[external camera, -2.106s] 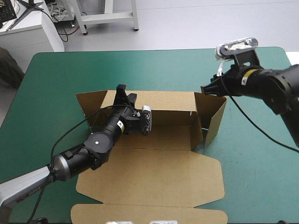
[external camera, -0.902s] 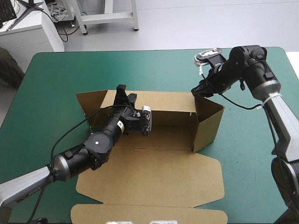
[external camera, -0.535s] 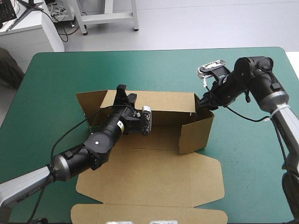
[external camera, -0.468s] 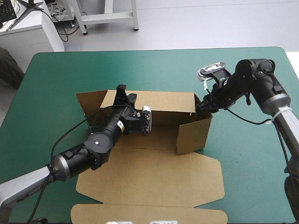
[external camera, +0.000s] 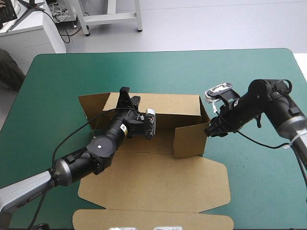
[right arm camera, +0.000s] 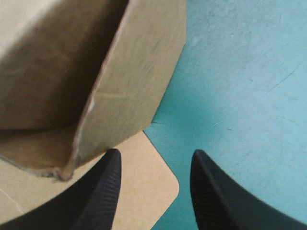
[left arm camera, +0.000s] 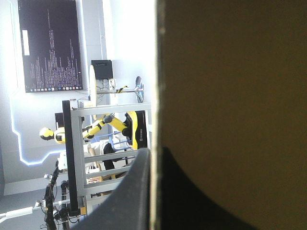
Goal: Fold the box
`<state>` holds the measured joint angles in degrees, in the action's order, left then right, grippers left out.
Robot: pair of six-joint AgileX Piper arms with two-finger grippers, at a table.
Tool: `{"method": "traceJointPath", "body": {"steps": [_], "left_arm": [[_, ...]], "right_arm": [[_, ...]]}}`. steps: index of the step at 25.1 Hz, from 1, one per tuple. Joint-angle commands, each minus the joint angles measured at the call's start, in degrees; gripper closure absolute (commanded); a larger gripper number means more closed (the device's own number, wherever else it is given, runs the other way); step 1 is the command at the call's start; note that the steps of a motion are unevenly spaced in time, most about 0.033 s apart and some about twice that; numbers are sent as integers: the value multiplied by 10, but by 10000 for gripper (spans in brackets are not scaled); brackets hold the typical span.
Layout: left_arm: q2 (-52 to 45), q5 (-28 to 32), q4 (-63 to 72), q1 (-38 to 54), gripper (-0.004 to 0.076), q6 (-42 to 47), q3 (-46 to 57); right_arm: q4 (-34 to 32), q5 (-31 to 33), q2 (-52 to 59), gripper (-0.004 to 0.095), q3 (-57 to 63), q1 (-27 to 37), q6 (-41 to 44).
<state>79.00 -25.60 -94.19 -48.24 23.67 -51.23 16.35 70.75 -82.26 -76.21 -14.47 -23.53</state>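
Observation:
My right gripper grabs the side board by its raised edge point(external camera: 205, 111) next. The box's lid point(external camera: 156, 184) lies flat on the tabletop while the side board stands up.
The brown box point(external camera: 158, 184) lies on the teal-green cover with its back wall point(external camera: 165, 103) raised and its lid flat toward the near edge. My left gripper point(external camera: 125, 94) is shut on the back wall's top edge; in the left wrist view the board's edge point(left arm camera: 154, 72) runs between the black fingers point(left arm camera: 136, 191). The right side flap point(external camera: 189, 140) stands swung inward across the box's floor. My right gripper point(external camera: 211, 130) is open just outside that flap. In the right wrist view the flap point(right arm camera: 134, 72) is ahead of the right gripper point(right arm camera: 153, 184), with the lid's rounded corner point(right arm camera: 148, 184) under it.
The box's left side flap point(external camera: 91, 109) stands splayed outward at the far left corner. Bare teal-green cover point(external camera: 254, 182) lies to the right of the box and beyond it toward the far edge point(external camera: 158, 64). A black cable trails from my left arm.
My right gripper has moved from the box's far right corner toward the near side, and the right side flap has swung inward with it. The left arm has not moved.

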Motion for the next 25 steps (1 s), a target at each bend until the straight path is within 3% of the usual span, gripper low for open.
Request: {"method": "traceJointPath", "body": {"steps": [1, 7, 10, 18, 25], "left_arm": [[-19, -23, -13, -3, 734, 3, -16], [-19, -23, -12, -3, 734, 3, -16], [-19, -23, -6, -3, 734, 3, -16], [-19, -13, -4, -3, 734, 3, -16], [-19, -12, -4, -3, 734, 3, -16]], "right_arm": [[31, -27, 33, 490, 18, -15, -22], [27, -100, 38, 491, 31, -67, -17], [14, -133, 38, 491, 32, -91, 25], [-116, -179, 38, 491, 32, -144, 210], [-230, -287, 38, 496, 74, -221, 342]]}}
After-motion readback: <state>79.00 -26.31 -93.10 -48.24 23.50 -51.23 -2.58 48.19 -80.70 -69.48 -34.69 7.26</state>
